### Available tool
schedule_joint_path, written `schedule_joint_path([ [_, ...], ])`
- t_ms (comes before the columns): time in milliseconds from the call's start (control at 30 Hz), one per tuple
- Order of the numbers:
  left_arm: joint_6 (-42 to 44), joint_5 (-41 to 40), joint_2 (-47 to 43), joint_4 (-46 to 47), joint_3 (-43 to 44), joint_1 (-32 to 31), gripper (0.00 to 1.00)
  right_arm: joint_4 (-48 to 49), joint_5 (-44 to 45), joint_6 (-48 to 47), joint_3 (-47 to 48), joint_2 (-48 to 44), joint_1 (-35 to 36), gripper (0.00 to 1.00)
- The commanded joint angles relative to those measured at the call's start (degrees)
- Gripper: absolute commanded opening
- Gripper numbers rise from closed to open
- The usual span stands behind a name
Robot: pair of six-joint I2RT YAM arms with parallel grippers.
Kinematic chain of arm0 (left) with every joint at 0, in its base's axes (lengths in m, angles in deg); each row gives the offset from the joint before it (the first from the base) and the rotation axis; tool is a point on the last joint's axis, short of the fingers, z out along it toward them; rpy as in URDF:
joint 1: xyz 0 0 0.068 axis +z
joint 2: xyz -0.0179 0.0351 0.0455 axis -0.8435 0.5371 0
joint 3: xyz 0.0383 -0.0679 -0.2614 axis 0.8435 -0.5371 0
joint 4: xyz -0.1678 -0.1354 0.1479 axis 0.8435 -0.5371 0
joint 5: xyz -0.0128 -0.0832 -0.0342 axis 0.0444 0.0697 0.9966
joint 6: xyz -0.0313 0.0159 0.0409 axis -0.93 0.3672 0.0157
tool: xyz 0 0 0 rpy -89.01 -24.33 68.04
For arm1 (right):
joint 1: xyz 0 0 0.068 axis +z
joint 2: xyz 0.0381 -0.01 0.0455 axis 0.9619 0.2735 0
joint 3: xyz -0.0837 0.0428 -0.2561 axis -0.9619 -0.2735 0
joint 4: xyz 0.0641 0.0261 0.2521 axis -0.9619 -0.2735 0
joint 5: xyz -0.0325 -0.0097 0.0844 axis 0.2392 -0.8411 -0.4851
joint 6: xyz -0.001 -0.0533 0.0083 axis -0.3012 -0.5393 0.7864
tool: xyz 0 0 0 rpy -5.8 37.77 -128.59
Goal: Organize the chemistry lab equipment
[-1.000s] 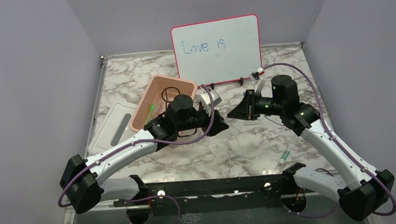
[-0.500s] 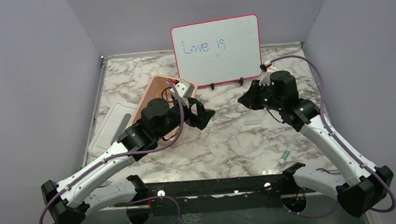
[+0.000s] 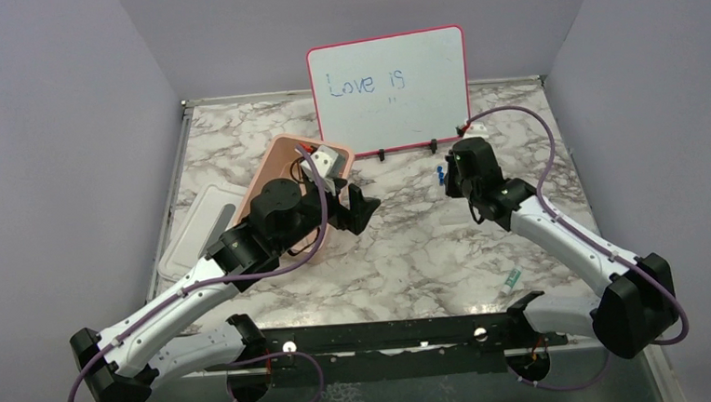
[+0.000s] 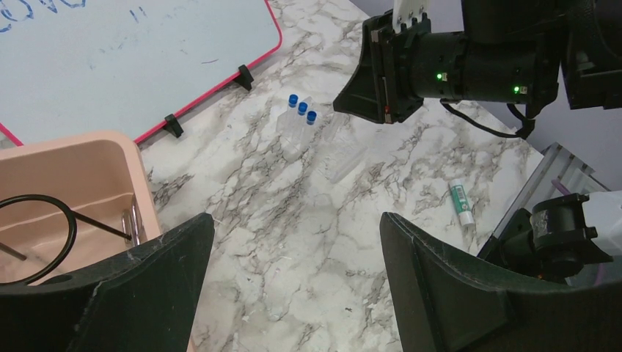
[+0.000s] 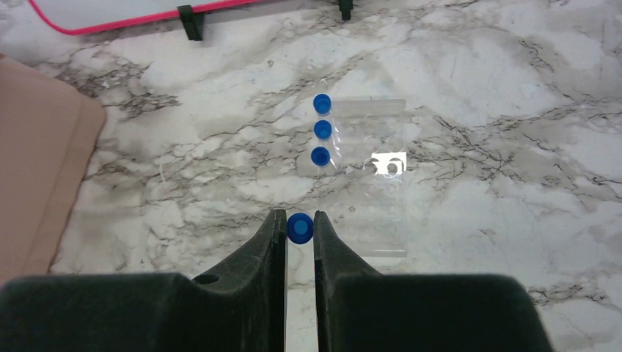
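The tube is hanging above and short of the holder's free spot beside the three blue caps. It would drop if my right gripper opened now, so I need to lower it about 7 cm and move it about 2 cm outward first.
My right gripper (image 5: 299,222) is shut on a little clear tube with a blue cap (image 5: 299,227), held above the marble table. Three more blue-capped tubes (image 5: 320,130) stand in a row in a clear plastic holder (image 5: 370,183) just beyond; they also show in the left wrist view (image 4: 301,108). My left gripper (image 4: 297,249) is open and empty over bare marble beside the pink tub (image 4: 88,158). The black wire ring tripod (image 4: 44,202) and thin metal tongs (image 4: 130,224) lie in the tub. The green-handled tool is hidden.
The pink-framed whiteboard (image 3: 386,83) stands at the back on black feet. The tub's white lid (image 3: 195,231) lies at the left edge. A small green-and-white tube (image 3: 511,279) lies near the front right. The left arm covers much of the tub (image 3: 273,164).
My right gripper has turned from pointing left to pointing down over the tubes, and a blue cap now shows between its fingers. My left arm has drawn back towards the tub.
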Motion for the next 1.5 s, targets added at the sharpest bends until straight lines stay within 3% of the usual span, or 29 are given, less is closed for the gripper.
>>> schedule_joint_path([
  [0,-0.1,-0.8,-1.9,1.2,-1.6,-0.4,0.86,8.2,5.0,-1.9,-3.1,1.1,0.9,0.12],
  [600,-0.1,-0.4,-2.9,2.6,-2.8,-0.4,0.86,16.3,8.6,1.8,-7.7,8.0,1.0,0.11],
  [1000,-0.1,-0.6,-2.6,2.4,-2.6,-0.3,0.86,14.9,8.6,2.3,-7.0,11.6,0.9,0.14],
  [1267,0.1,-0.7,-2.4,2.3,-2.5,-0.3,0.86,11.7,9.6,4.1,-4.8,14.4,0.9,0.22],
  [1467,0.1,-1.7,-1.9,1.7,-2.1,-0.3,0.87,6.3,10.0,7.4,-2.0,13.5,0.9,0.42],
])
